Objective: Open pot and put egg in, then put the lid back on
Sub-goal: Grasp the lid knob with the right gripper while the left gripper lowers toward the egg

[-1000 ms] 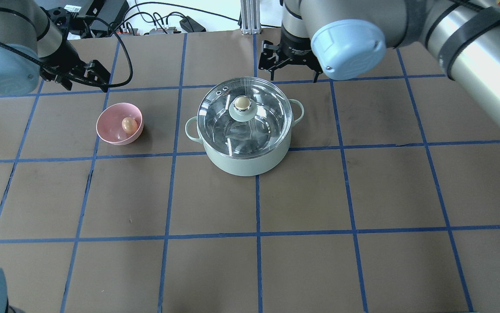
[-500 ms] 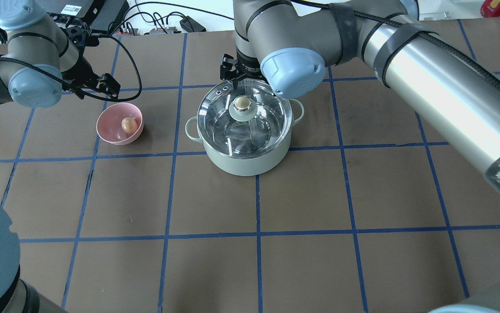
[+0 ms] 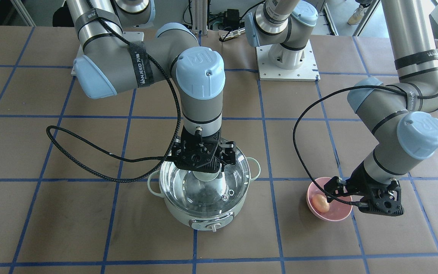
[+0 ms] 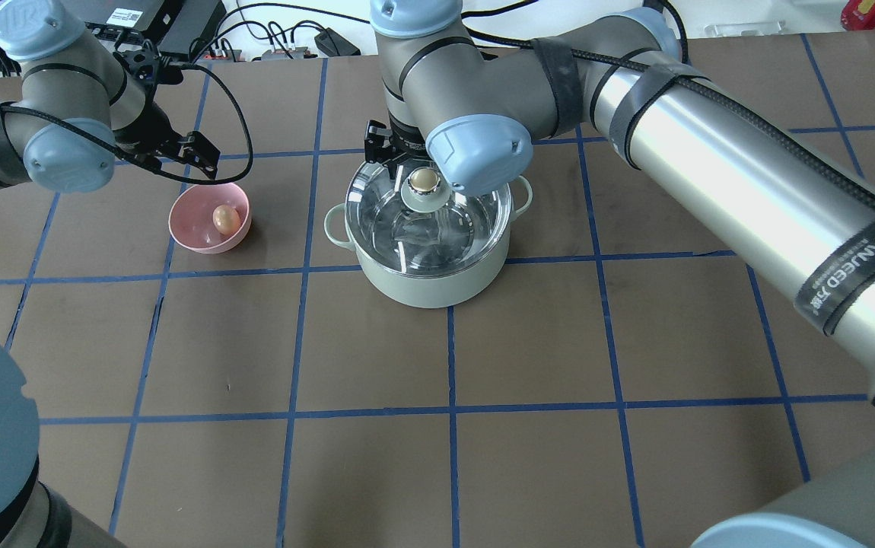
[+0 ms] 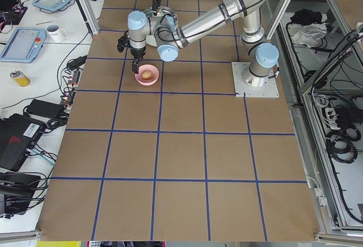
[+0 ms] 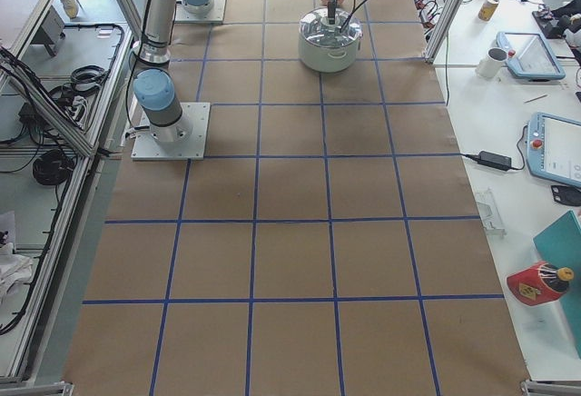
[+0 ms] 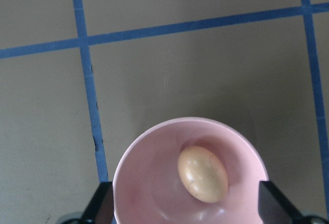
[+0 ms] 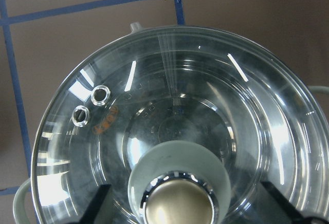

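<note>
I will next grab the narrow knob on top [image 8: 179, 203] of the glass lid with my right gripper, because the lid is wider than my fingertips can open.
The mint-green pot [image 4: 422, 285] stands mid-table with the glass lid [image 4: 449, 228] on it. My right gripper [image 3: 203, 169] hangs open just above the lid's beige knob [image 4: 424, 180]. In the right wrist view the knob [image 8: 178, 206] lies between the two fingertips [image 8: 98, 203]. The light-brown egg [image 4: 225, 219] lies in a pink bowl [image 4: 194, 232] left of the pot. My left gripper [image 4: 195, 152] is open above the bowl's far rim. In the left wrist view the egg [image 7: 202, 173] and the bowl [image 7: 144, 183] lie between its fingertips [image 7: 101, 203].
The table is brown paper with a blue tape grid [image 4: 449, 411]. Cables and power bricks [image 4: 316, 42] lie along the far edge. The right arm's long forearm [image 4: 749, 175] spans the right half of the table above it.
My right gripper has swung left from behind the pot to over the lid's knob. My left gripper has moved right and nearer, to the pink bowl. Pot, lid and egg have not moved.
</note>
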